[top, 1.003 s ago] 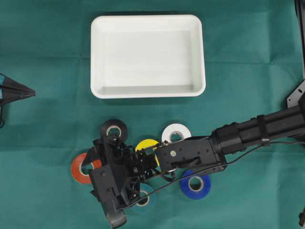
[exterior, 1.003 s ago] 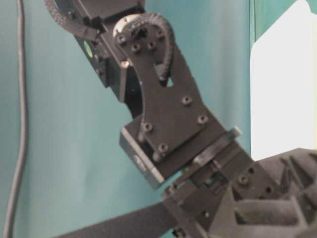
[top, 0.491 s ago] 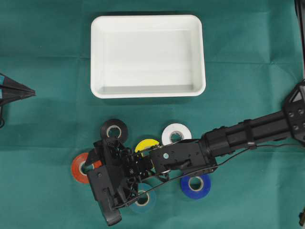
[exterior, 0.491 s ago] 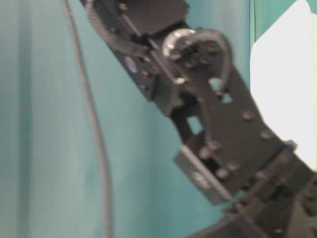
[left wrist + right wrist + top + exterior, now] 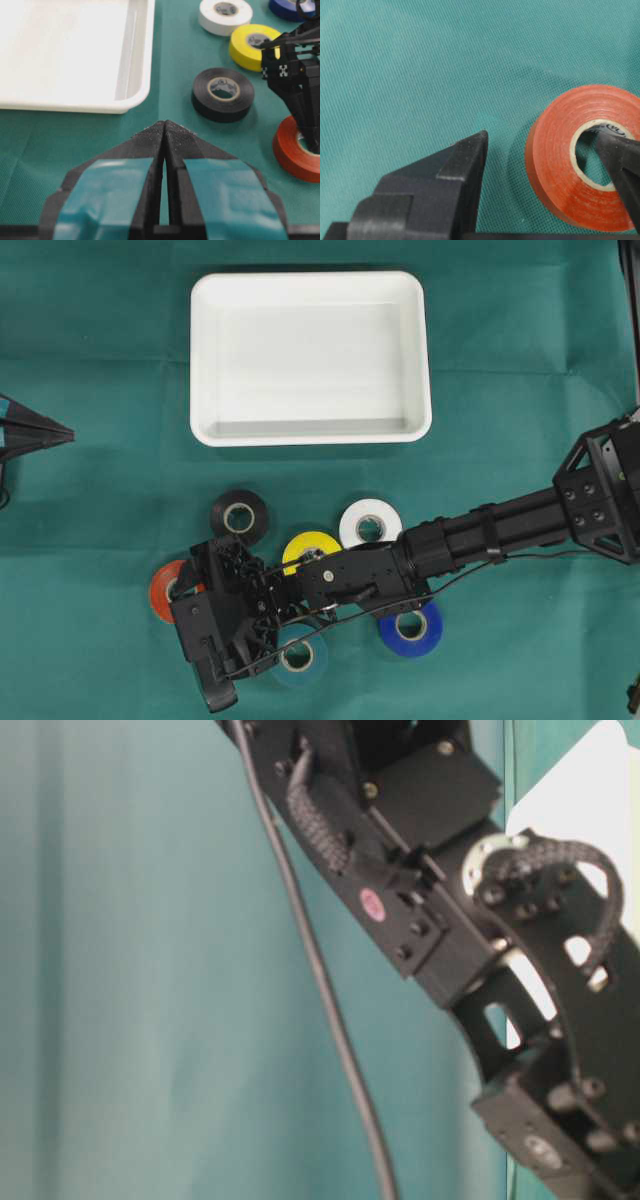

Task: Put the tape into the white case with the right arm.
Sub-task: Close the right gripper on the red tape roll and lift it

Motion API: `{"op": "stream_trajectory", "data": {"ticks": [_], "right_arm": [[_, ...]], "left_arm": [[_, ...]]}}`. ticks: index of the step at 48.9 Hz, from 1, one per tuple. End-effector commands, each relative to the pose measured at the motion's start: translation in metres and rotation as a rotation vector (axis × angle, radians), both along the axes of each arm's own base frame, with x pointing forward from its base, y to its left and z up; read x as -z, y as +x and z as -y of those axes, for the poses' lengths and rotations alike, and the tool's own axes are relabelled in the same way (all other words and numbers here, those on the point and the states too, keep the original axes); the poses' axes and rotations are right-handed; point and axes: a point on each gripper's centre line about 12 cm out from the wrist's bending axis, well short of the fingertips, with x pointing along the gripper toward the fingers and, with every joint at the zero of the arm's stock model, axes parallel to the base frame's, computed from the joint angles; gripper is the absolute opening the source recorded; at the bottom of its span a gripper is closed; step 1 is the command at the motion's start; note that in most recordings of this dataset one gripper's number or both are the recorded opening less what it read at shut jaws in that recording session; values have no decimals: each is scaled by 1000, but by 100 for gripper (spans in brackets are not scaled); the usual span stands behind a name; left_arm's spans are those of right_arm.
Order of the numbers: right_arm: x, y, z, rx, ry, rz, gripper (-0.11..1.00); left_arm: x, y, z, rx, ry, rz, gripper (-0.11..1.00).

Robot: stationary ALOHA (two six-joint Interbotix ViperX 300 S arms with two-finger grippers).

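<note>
One finger of the right gripper reaches into the orange roll's hole (image 5: 590,157) and the other reaches down beside its outer side (image 5: 532,150), so the gripper will now close on the roll.
The white case (image 5: 310,358) lies empty at the back of the green cloth. Several tape rolls lie in front of it: black (image 5: 239,517), yellow (image 5: 312,544), white (image 5: 370,523), blue (image 5: 411,628), teal (image 5: 300,660) and orange (image 5: 160,592). My right gripper (image 5: 186,588) is down at the orange roll (image 5: 570,165) and stands open (image 5: 540,137). One finger (image 5: 620,155) sits in the roll's hole and the other (image 5: 462,162) is on the cloth outside it, a gap away. My left gripper (image 5: 165,123) rests shut and empty at the far left (image 5: 40,432).
The black right arm (image 5: 500,532) stretches from the right edge over the yellow and teal rolls. It crosses the upper right of the table-level view (image 5: 450,920). The black roll (image 5: 223,94) lies just beside the orange one (image 5: 292,152).
The right arm has reached further left and toward the front edge, bringing its open gripper down at the orange roll. The left gripper and the rolls have not moved.
</note>
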Motion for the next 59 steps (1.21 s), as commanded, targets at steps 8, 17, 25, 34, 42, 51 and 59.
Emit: {"op": "stream_trajectory", "data": {"ticks": [8,17,25,34,42,51,59], "right_arm": [[-20,5,-1,30,49,32,75],[-20,6,0,60,79,15,55],[-20,7,2,80,99,10,11],[-21,7,4,65,70,20,1],[-29,6,3,39,32,36,1],[-66,1,7,44,4,45,1],[-95,-4,11,45,-16,71,1]], "left_arm": [[-3,1,-1,-4,-1,8,1],[-3,1,-1,-4,-1,8,1],[-3,1,-1,-4,-1,9,1],[-3,1,0,-2,-1,8,1],[-3,1,-1,-4,-1,8,1],[-3,1,-1,-4,-1,8,1],[-3,1,0,-2,-1,9,1]]}}
